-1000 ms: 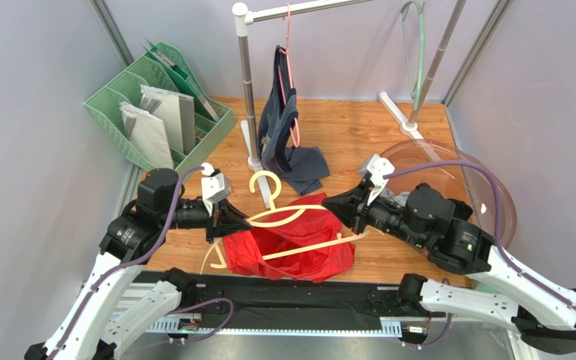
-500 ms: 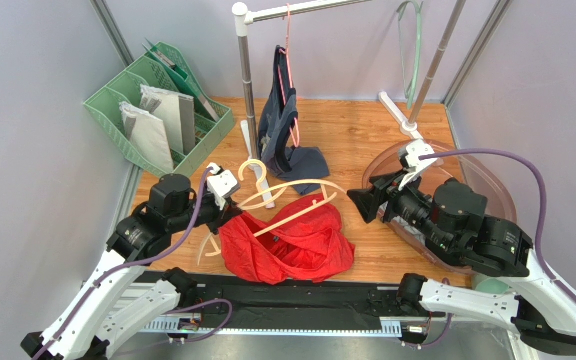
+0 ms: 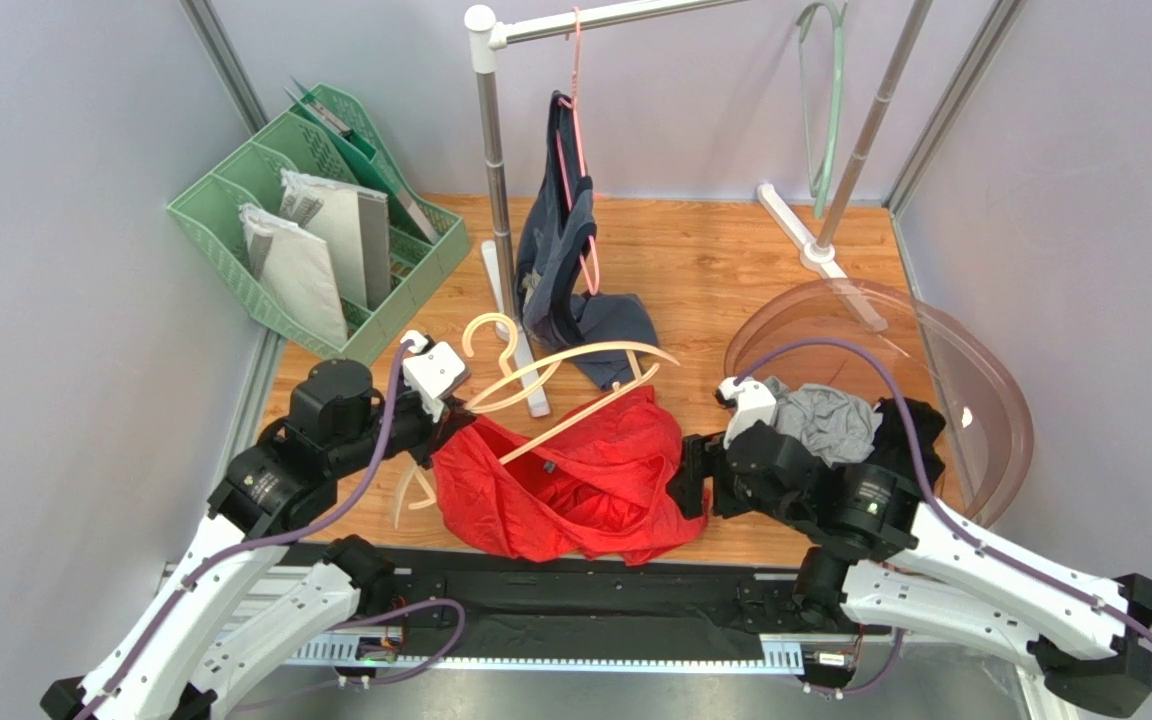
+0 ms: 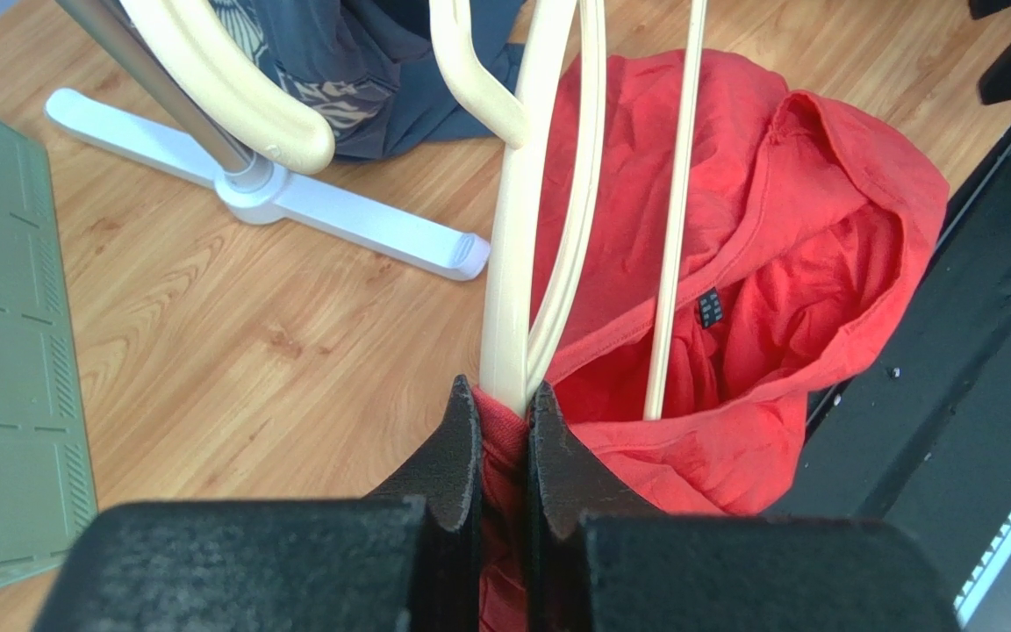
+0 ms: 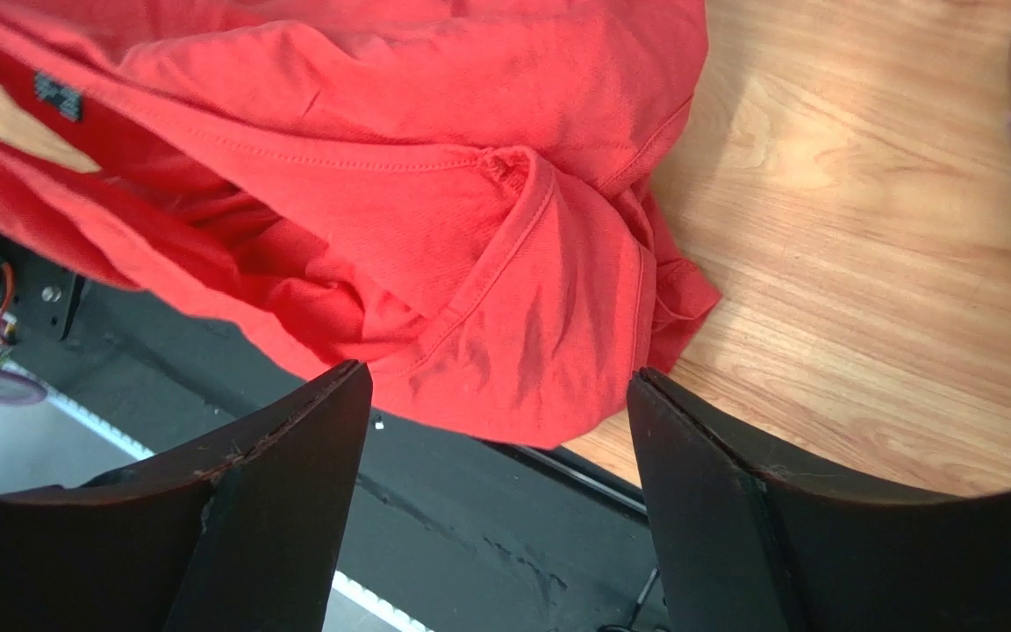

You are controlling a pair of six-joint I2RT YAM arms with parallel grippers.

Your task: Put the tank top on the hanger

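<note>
I will draw the red tank top over the hanger's loose end, so my right gripper should next grab its loose stitched edge [image 3: 663, 507] [image 5: 506, 292] opposite my left gripper.
The red tank top [image 3: 582, 483] lies bunched near the table's front edge, and the cream hanger [image 3: 567, 368] is partly threaded into it. The hanger's hook points toward the rack pole. My left gripper [image 3: 455, 428] is shut at the top's left corner. In the left wrist view its jaws [image 4: 504, 402] pinch red fabric wrapped over the end of the hanger [image 4: 518, 237], and the rest of the tank top [image 4: 788, 237] spreads beyond. My right gripper [image 3: 692, 480] is low at the top's right edge. In the right wrist view it [image 5: 498, 373] stands open, with the tank top [image 5: 471, 198] just ahead of its fingers.
A green file organiser [image 3: 312, 210] stands at the back left. The rack pole [image 3: 500, 195] carries a navy top [image 3: 560, 240] on a pink hanger, and the pole's white foot [image 4: 340, 224] lies near the hanger. A mint hanger [image 3: 830, 90], a clear basin [image 3: 973, 375] and a grey cloth [image 3: 823, 420] are on the right.
My right gripper opened and let go of the hanger's right end, drew back, then came down at the top's right edge. The left gripper shifted the hanger and top slightly left and back.
</note>
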